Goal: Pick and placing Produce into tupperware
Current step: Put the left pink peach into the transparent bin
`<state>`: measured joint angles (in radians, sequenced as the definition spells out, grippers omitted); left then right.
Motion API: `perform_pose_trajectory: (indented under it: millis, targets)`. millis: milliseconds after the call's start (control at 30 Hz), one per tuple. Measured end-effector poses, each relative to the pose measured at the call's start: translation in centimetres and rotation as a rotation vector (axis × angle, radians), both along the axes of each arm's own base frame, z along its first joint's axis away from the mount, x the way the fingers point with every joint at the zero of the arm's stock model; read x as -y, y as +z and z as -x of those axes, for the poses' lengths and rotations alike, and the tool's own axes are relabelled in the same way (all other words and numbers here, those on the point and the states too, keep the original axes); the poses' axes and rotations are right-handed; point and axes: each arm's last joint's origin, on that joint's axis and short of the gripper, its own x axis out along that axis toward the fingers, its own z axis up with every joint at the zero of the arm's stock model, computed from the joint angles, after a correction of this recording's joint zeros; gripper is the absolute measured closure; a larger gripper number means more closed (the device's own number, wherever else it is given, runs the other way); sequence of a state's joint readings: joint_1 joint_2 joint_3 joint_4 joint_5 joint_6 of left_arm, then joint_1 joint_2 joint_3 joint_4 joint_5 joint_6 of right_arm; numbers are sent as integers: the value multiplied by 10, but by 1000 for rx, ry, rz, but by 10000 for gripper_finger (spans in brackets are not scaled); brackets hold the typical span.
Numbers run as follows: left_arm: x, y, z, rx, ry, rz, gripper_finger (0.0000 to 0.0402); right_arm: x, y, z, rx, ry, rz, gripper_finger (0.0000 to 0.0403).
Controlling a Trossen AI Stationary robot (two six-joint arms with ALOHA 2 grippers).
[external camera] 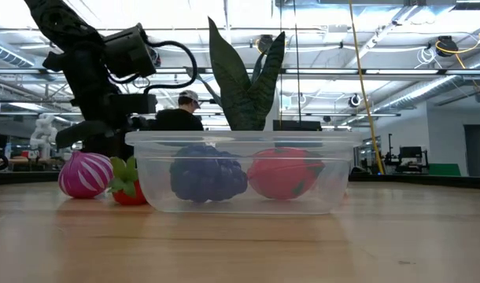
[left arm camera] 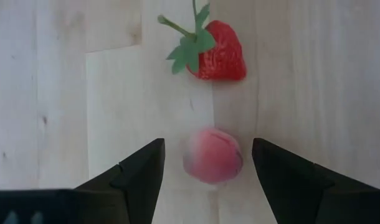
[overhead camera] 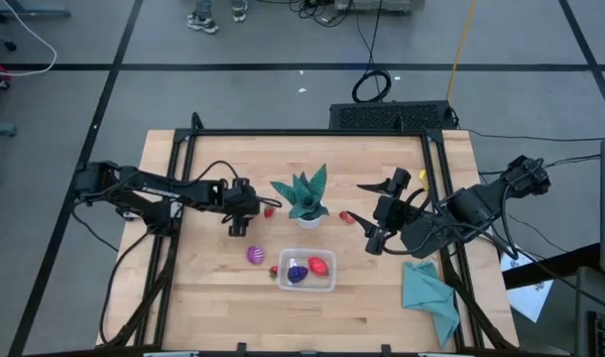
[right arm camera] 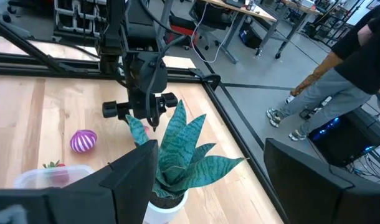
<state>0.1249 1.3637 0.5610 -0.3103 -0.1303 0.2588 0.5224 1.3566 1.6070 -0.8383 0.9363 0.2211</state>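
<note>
In the left wrist view my left gripper's fingers are level with the pink-red ball's sides, so it is time to close on the ball now.
My left gripper [left arm camera: 207,147] [overhead camera: 238,224] points steeply down at the table, left of the plant, and is open. Its fingers stand on either side of a small pink-red ball [left arm camera: 212,156], with a gap on each side. A red strawberry [left arm camera: 218,57] [overhead camera: 269,211] lies just beyond it. The clear tupperware [overhead camera: 305,271] [external camera: 240,174] stands near the front and holds a dark purple piece [external camera: 208,173] and a red piece [external camera: 284,174]. A pink-purple ball [overhead camera: 255,255] and a strawberry [external camera: 128,185] lie to its left. My right gripper [right arm camera: 209,186] [overhead camera: 370,214] hangs open, high over the table's right.
A teal spiky plant in a white pot [overhead camera: 305,200] stands mid-table between the two arms. A small red piece [overhead camera: 347,216] lies right of the pot. A teal cloth [overhead camera: 428,297] lies at the front right. People show in the room beyond the table.
</note>
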Motion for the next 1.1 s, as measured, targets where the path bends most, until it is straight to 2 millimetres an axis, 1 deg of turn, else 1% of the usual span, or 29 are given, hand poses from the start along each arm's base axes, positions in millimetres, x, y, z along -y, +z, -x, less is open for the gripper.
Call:
perform_pose_trajectory:
  millis: [133, 400, 600, 733, 933, 1000, 1100]
  targets:
    - [0, -1, 0, -6, 4, 2, 160, 0, 0, 0, 5, 0, -2, 122]
    - [0, -1, 0, -5, 10, 6, 214, -1, 2, -1, 17, 6, 0, 122]
    - [0, -1, 0, -4, 31, 17, 239, -1, 2, -1, 14, 9, 6, 122]
    - [0, -2, 0, -3, 46, 23, 248, -1, 2, -1, 13, 10, 7, 122]
    - [2, 2, 4, -8, 74, 23, 249, -1, 2, -1, 11, 10, 9, 122]
    - [4, 5, 8, -23, 91, -2, 249, -1, 2, -1, 9, 11, 12, 122]
    - [8, 11, 10, 5, 93, 0, 249, -1, 2, -1, 9, 11, 13, 122]
